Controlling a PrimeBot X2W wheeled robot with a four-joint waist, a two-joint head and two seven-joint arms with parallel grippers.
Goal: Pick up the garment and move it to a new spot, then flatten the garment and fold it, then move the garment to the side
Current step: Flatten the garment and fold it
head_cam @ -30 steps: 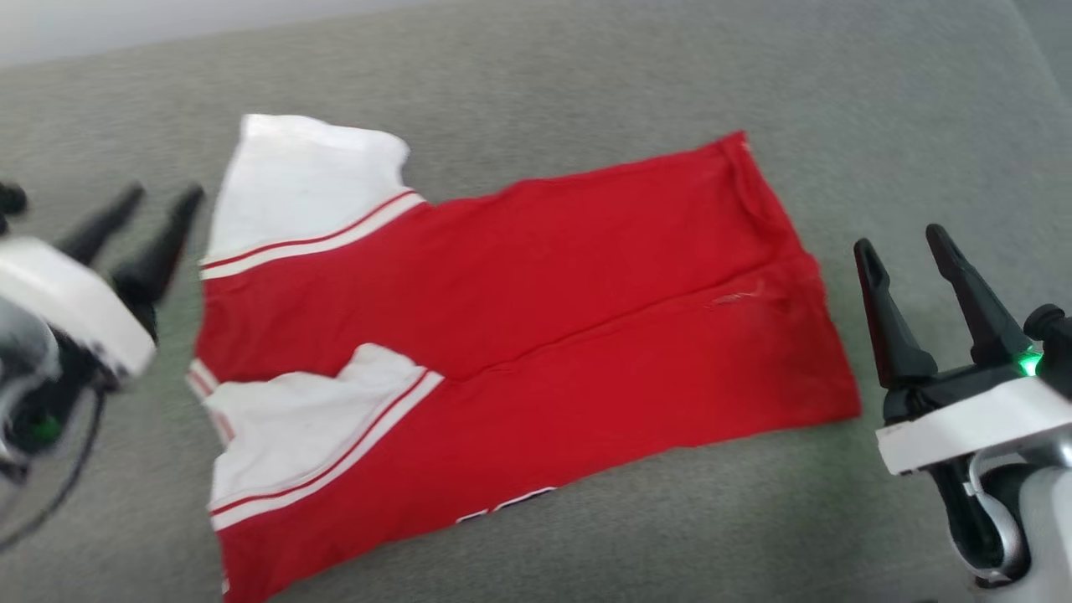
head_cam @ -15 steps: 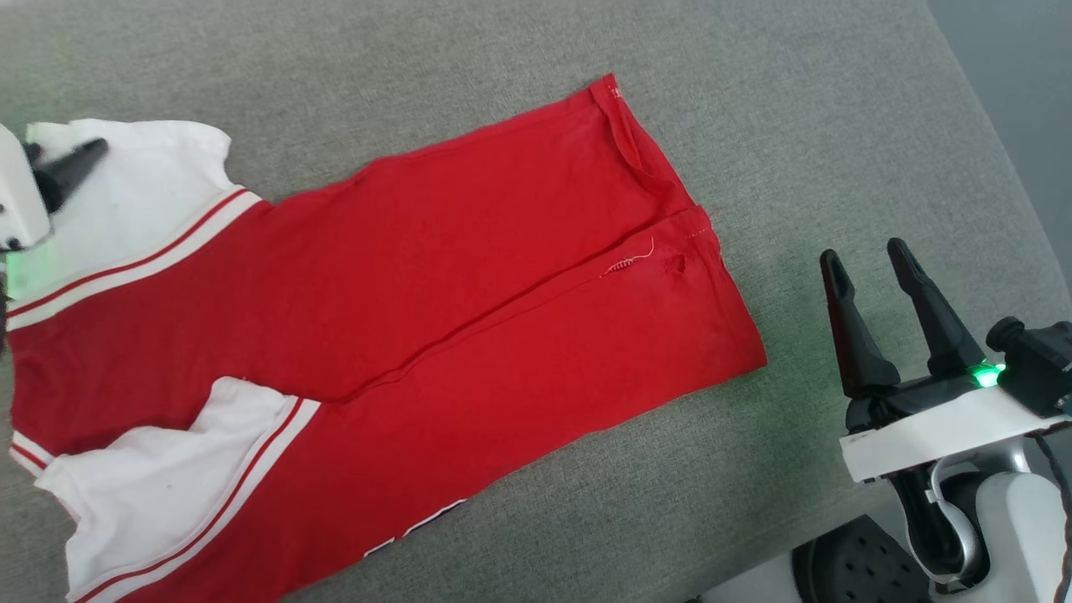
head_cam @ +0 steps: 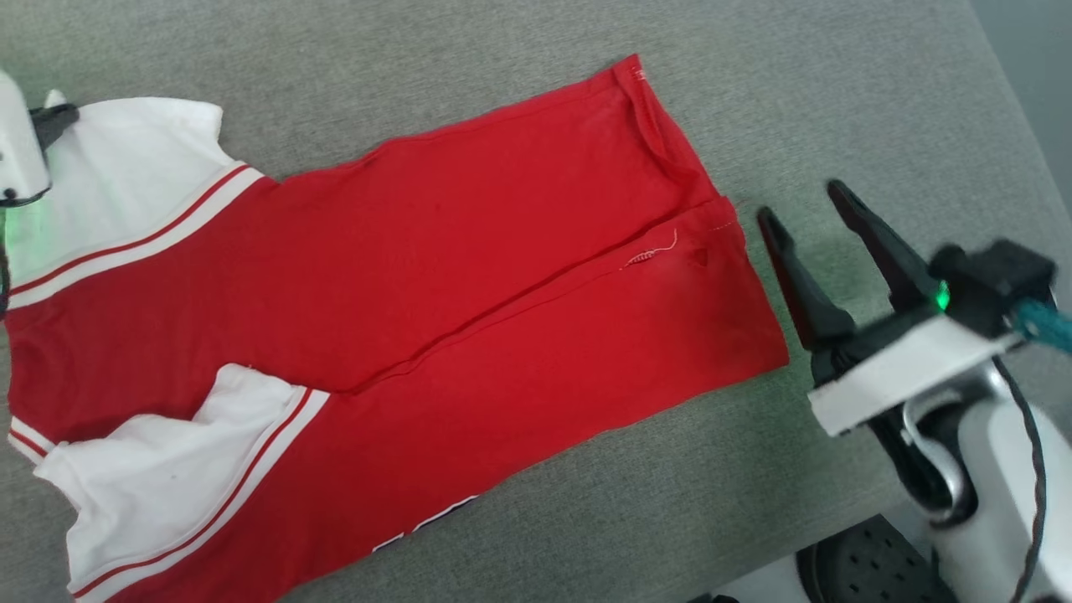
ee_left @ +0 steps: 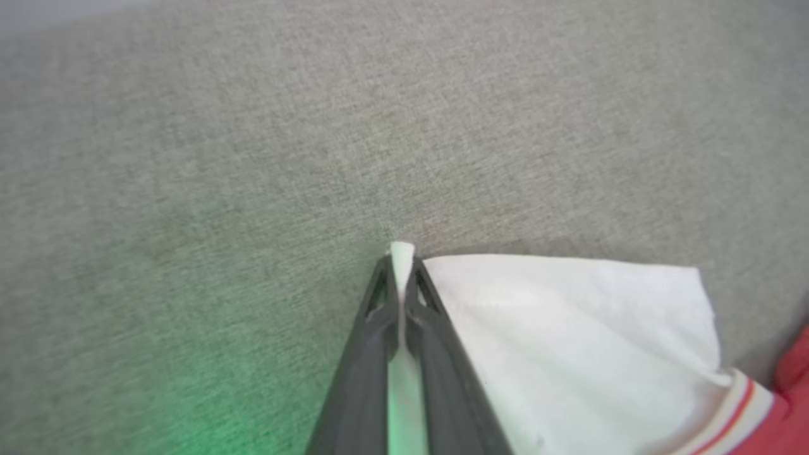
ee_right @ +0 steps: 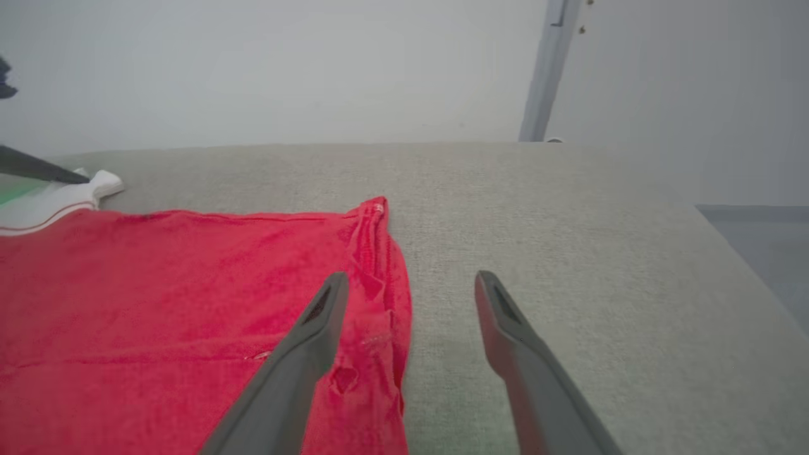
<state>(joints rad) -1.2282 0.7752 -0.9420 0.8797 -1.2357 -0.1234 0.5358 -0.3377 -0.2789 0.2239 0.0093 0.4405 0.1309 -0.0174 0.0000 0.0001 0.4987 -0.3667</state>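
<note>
The garment's hem edge (head_cam: 651,122) curls up at its white-stitched red hem corner (head_cam: 635,70) while the garment's body lies flat, so my right gripper will grab the garment by that corner next.
The garment (head_cam: 469,276), a red jersey with white sleeves, lies folded lengthwise on the grey cushion (head_cam: 419,75); only the near long side is turned in, its edge lying along the middle. My left gripper (ee_left: 401,253) is shut on the far corner of the upper white sleeve (ee_left: 556,328), a strip of white cloth pinched between its fingers. In the head view the left gripper (head_cam: 52,121) sits at that sleeve's top-left corner. My right gripper (head_cam: 808,213) is open, hovering just beyond the hem end (ee_right: 379,284), its fingers astride the hem edge in the right wrist view.
The grey cushion's right edge (head_cam: 997,109) drops off near my right arm, with floor (ee_right: 765,234) beyond. A pale wall (ee_right: 284,69) and a grey post (ee_right: 542,76) stand behind the cushion. My wheeled base (head_cam: 854,569) shows below the front edge.
The left gripper reached the upper sleeve's corner and closed on it. The right gripper came down a little, still open. The head camera also shifted.
</note>
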